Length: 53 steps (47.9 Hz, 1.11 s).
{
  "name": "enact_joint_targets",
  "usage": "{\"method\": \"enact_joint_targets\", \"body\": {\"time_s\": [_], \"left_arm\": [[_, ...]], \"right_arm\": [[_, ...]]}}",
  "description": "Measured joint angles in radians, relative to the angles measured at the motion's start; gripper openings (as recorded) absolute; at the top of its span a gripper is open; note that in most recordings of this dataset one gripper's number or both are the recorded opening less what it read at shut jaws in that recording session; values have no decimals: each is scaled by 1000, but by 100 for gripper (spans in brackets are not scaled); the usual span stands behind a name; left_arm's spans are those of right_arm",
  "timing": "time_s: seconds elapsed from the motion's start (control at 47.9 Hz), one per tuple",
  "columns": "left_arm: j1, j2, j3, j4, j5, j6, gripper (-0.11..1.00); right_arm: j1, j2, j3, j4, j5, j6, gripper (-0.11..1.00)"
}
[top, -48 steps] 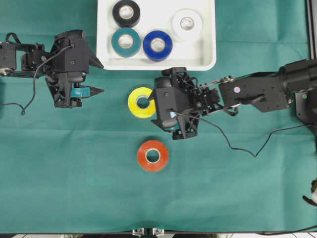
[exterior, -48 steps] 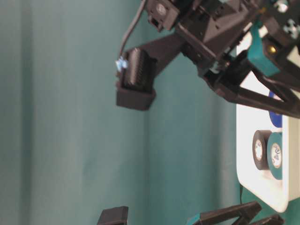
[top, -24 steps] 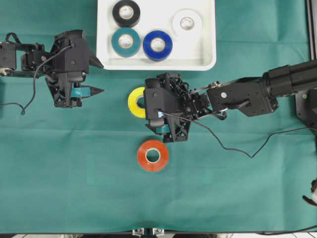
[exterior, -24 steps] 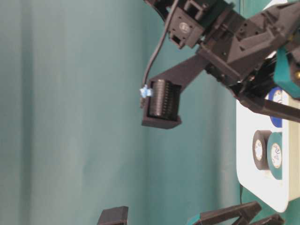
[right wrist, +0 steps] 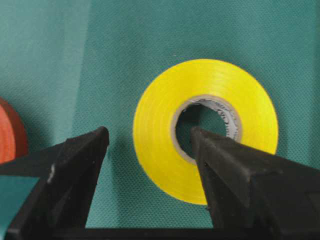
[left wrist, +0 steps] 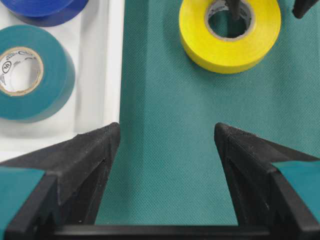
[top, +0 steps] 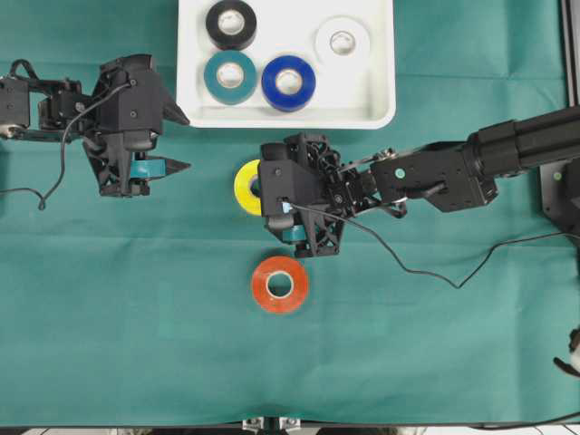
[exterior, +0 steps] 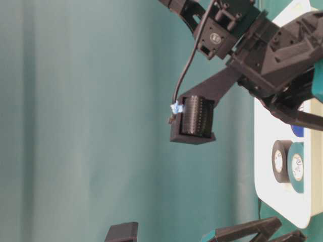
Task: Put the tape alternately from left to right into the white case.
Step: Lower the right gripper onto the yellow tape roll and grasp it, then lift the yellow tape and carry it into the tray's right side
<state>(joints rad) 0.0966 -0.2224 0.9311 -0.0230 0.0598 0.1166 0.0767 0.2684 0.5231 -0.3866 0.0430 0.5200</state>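
Note:
My right gripper closes on the yellow roll now, as its fingers reach down around the yellow roll's side point(right wrist: 156, 150), one inside the roll's core hole.
The white case point(top: 285, 118) at the top holds a black roll point(top: 231, 24), a teal roll point(top: 230, 78), a blue roll point(top: 288, 82) and a white roll point(top: 342, 43). A yellow roll point(top: 243, 188) lies flat on the cloth below it, half covered by my right wrist. My right gripper point(right wrist: 150, 132) is open astride the wall of the yellow roll point(right wrist: 215, 75): one finger in the core hole, the other outside its left edge. A red-orange roll point(top: 279, 285) lies further toward the front. My left gripper point(left wrist: 166, 130) is open and empty over bare cloth beside the case's rim point(left wrist: 115, 60).
A green cloth point(top: 136, 344) covers the table. The right arm point(top: 471, 168) reaches in from the right edge, trailing a black cable point(top: 426, 267). The left arm point(top: 54, 104) sits at the left, level with the case's front rim.
My right gripper has moved left and down over the yellow roll, so that its fingers now straddle the roll's wall. The left arm and all rolls have stayed still.

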Motion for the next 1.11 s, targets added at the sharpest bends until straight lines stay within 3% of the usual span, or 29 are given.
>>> {"method": "enact_joint_targets", "body": {"time_s": [0.396, 0.521, 0.668, 1.106], "left_arm": [[0, 0, -2, 0, 0, 2, 92], [0, 0, -2, 0, 0, 0, 92], [0, 0, 0, 0, -2, 2, 92], [0, 0, -2, 0, 0, 0, 92]], "right_arm": [[-12, 15, -8, -2, -5, -5, 73], [-15, 15, -11, -2, -5, -5, 55], [-14, 17, -15, -2, -5, -5, 28], [-17, 17, -28, -3, -2, -5, 28]]}}
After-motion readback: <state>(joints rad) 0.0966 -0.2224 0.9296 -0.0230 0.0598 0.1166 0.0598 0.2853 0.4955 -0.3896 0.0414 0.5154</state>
